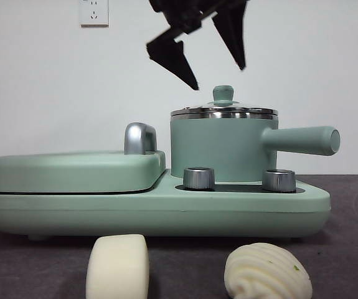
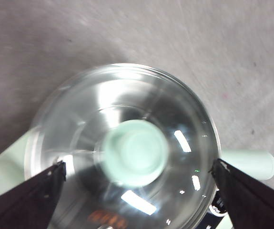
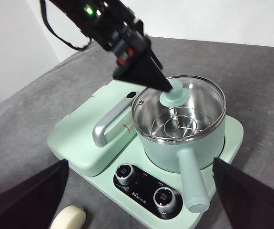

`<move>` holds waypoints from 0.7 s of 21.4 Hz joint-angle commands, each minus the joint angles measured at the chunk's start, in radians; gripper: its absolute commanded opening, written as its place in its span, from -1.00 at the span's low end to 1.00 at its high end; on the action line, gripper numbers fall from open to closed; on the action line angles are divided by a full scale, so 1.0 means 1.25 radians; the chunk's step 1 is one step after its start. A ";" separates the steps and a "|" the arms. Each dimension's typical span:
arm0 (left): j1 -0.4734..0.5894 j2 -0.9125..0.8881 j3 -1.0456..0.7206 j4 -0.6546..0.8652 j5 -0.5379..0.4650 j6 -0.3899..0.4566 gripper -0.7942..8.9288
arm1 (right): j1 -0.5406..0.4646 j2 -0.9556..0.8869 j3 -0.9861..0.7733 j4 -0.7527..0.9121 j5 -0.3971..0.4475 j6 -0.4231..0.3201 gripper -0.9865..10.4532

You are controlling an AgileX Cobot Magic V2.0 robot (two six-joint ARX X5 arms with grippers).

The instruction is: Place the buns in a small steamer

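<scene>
The lid is wider than my open fingers, so my left gripper should next grab the glass lid by its narrow green knob.
The small steamer stands on the right of a mint-green cooker base, its glass lid on and its handle pointing right. My left gripper is open just above the lid's green knob, one jaw on each side of it. The smooth oblong bun and the swirled bun lie on the table in front of the cooker. My right gripper is open and empty, high above the cooker's front. From there I see the steamer and the smooth bun.
A flat hinged griddle plate with a chrome handle fills the left of the cooker base. Two steel dials sit in front of the steamer. The table is dark grey, with a white wall behind.
</scene>
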 commanded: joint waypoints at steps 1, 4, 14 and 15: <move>-0.018 0.025 0.025 0.027 -0.007 0.023 0.08 | 0.003 0.004 0.012 0.007 -0.002 -0.005 0.01; -0.024 0.039 0.025 0.028 -0.007 0.029 -0.06 | 0.003 0.004 0.012 0.007 -0.002 -0.005 0.01; -0.024 0.069 0.025 0.026 -0.014 0.061 -0.60 | 0.003 0.004 0.012 0.007 -0.002 -0.005 0.01; -0.024 0.069 0.025 0.026 -0.031 0.061 -0.60 | 0.003 0.004 0.012 0.007 -0.002 -0.005 0.01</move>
